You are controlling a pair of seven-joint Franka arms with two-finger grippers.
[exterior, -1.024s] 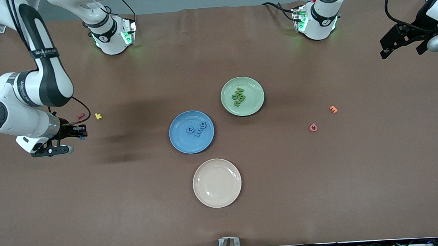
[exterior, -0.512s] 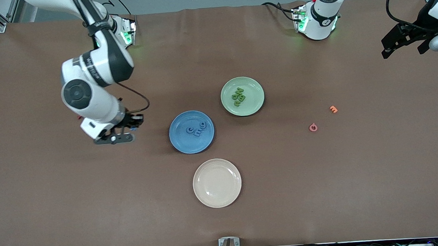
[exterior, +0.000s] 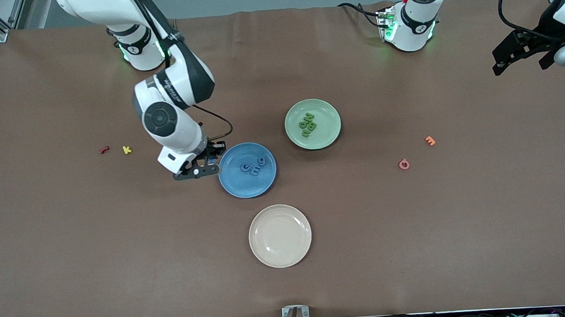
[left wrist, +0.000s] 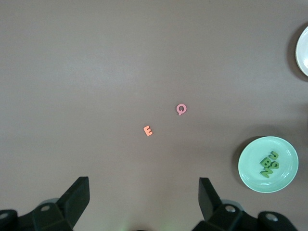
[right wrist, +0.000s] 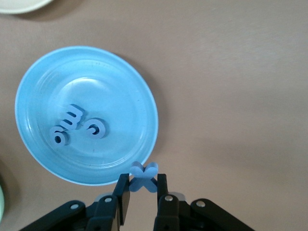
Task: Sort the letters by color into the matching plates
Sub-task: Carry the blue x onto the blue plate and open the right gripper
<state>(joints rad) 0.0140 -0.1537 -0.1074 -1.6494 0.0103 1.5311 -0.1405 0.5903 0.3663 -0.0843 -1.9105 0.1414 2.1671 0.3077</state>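
Observation:
The blue X is outside the plate's rim and would fall short if released now, so my right gripper should lower it about 6 cm and move it about 3 cm across, over the plate, before letting go.
The mid-blue plate sits mid-table with three blue letters in it. My right gripper hangs just over that plate's rim on the right arm's side, shut on a blue letter X. The pale green plate lies farther from the front camera and holds several green letters. My left gripper waits open and empty, high over the left arm's end of the table.
A cream plate lies nearer the front camera than the blue plate. A red letter and a yellow K lie toward the right arm's end. An orange E and a pink Q lie toward the left arm's end.
My right arm has swept from its end of the table to the blue plate's rim with the blue letter in its grip. The left arm has not moved.

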